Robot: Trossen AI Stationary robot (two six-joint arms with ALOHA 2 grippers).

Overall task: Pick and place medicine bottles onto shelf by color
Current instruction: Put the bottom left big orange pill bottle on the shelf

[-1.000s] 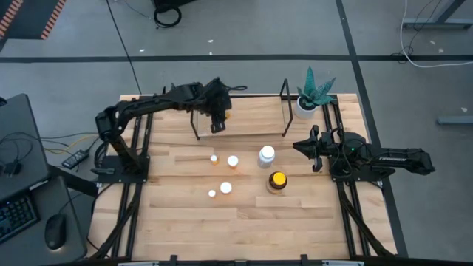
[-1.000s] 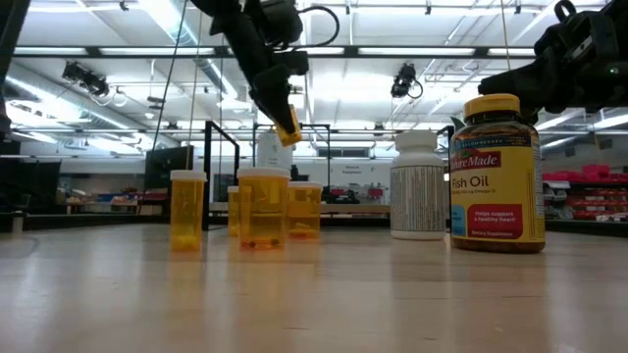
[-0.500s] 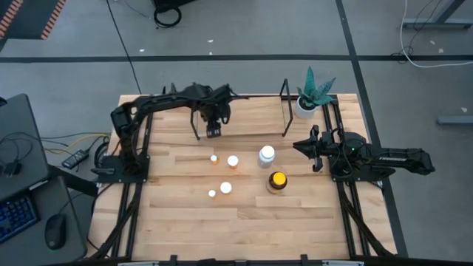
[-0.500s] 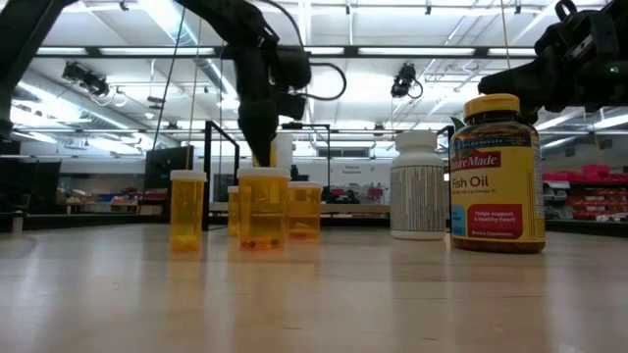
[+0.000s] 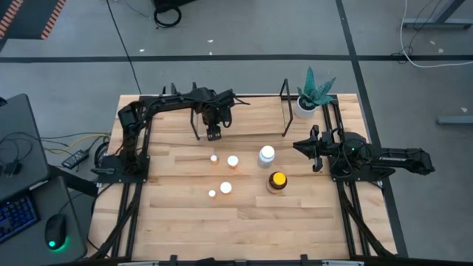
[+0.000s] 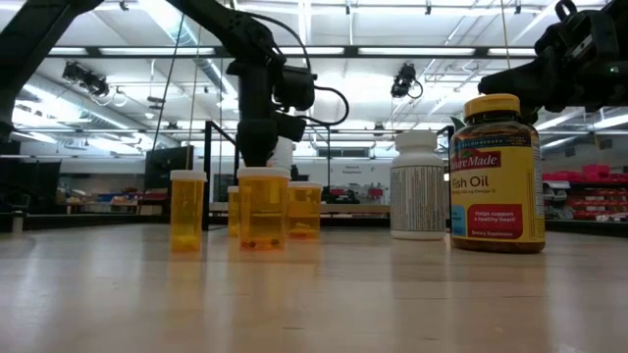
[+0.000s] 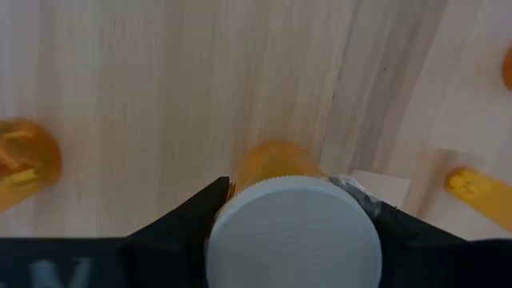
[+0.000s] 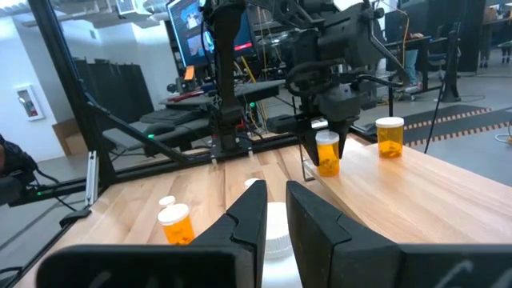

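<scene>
I should let go of the orange bottle [image 7: 278, 160] with my left gripper now. The bottle hangs upright with its base over the shelf's board [image 7: 200, 104], so it would stand.
My left gripper [image 5: 213, 131] hangs over the shelf [image 5: 284, 111] at the table's far side, shut on a small orange pill bottle [image 8: 328, 152] with a white cap. Another orange bottle [image 8: 390, 134] stands on the shelf's board beyond it. Several orange bottles [image 5: 233, 161] [image 6: 262, 208] stand on the table in front of the shelf, beside the white bottle [image 5: 266, 155] and the amber yellow-capped bottle [image 5: 277, 180]. My right gripper [image 5: 298, 145] waits at the table's right, fingers nearly together, holding nothing. My left gripper pinches the orange bottle by its body, below the white cap [image 7: 292, 232], one finger on each side. The fingers [image 7: 188, 216] come from above, pointing down. The bottle is upright between them, its orange body [image 7: 276, 160] just over the board; whether its base rests there I cannot tell.
A white pot with a green plant [image 5: 309, 100] stands at the shelf's right far corner. The shelf's upright black posts [image 6: 208, 172] rise around the board. Bare wood lies toward the table's near edge [image 5: 244, 229].
My left gripper has come down toward the shelf board and a little toward the near edge, still holding the bottle. The bottle, tilted a second ago, is now upright and lower. The right arm has kept still.
</scene>
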